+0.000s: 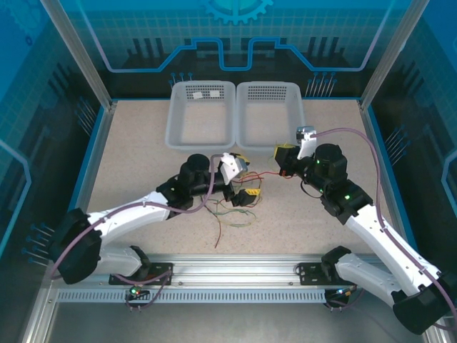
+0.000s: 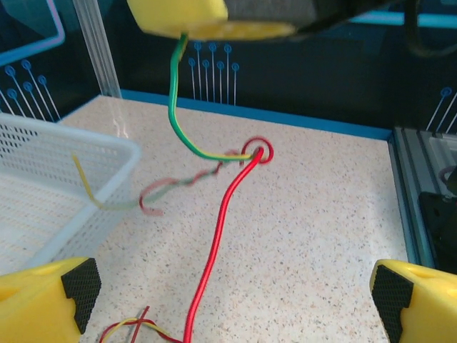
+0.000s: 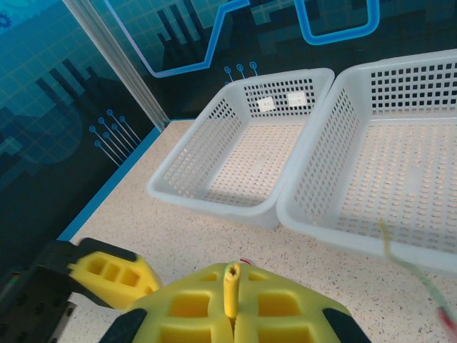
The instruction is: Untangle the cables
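Observation:
My left gripper grips the red cable on its single part clear of the red loop [image 2: 213,250] next, to untangle it from the green-and-yellow cable [image 2: 175,107].
Thin cables lie tangled at mid-table [image 1: 232,213]. A red cable [image 2: 214,243] rises from the table to a small loop [image 2: 258,151], where it hooks a green-and-yellow cable [image 2: 175,107]. That cable hangs from my right gripper [image 2: 207,18], which is shut on its end [image 3: 231,289]. The right gripper [image 3: 232,321] hovers to the right of the tangle [image 1: 283,158]. My left gripper [image 2: 232,293] stands wide open just left of it [image 1: 244,179]. The red cable passes loosely between its fingers [image 2: 50,300], touching neither. More red and yellow strands [image 2: 136,327] lie below.
Two white perforated baskets stand side by side at the back, left [image 1: 201,114] and right [image 1: 270,113]; both show in the right wrist view [image 3: 235,150]. One basket's corner [image 2: 64,186] is close on the left of my left gripper. An aluminium rail [image 1: 235,275] runs along the near edge.

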You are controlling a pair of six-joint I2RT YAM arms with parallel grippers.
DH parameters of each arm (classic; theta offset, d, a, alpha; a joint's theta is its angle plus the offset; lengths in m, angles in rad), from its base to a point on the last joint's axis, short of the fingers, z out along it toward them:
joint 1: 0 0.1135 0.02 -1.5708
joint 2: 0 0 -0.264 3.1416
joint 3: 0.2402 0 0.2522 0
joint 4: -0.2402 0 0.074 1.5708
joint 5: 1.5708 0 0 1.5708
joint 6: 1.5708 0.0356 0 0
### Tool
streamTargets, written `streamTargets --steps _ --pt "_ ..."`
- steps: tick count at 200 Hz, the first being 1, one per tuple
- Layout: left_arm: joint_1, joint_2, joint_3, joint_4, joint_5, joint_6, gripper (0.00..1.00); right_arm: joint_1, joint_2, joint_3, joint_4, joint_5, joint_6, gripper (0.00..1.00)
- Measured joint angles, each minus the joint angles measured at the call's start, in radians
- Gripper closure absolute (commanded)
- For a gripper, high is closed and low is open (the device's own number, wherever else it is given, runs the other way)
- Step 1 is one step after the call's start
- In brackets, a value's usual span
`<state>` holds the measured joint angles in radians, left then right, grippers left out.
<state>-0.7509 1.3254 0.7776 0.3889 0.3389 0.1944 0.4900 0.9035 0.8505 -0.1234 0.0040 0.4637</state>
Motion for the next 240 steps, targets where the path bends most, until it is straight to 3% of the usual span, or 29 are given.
streamTargets --steps 60,82,96,114,140,188,240 --pt "-0.011 0.089 0.05 -0.01 0.026 0.031 0.31 0.009 0.0 0.0 0.001 -0.004 0.007 1.0" --pt "-0.011 0.097 0.053 -0.007 0.026 0.039 0.69 0.014 0.01 0.0 0.003 -0.004 0.008 1.0" --pt "-0.011 0.102 0.053 -0.007 0.026 0.042 0.83 0.021 0.018 0.0 0.003 -0.003 0.011 1.0" --pt "-0.013 0.103 0.053 -0.007 0.025 0.042 0.93 0.025 0.026 0.0 0.003 0.001 0.016 1.0" --pt "-0.013 0.103 0.053 -0.006 0.023 0.044 1.0 0.027 0.026 0.0 -0.001 0.023 0.018 1.0" --pt "-0.013 0.068 0.047 -0.01 0.022 0.042 1.0 0.011 0.03 0.018 -0.1 0.147 0.034 1.0" --pt "-0.013 -0.07 -0.034 0.018 -0.008 0.053 1.0 -0.179 0.039 0.068 -0.226 0.178 0.054 1.0"
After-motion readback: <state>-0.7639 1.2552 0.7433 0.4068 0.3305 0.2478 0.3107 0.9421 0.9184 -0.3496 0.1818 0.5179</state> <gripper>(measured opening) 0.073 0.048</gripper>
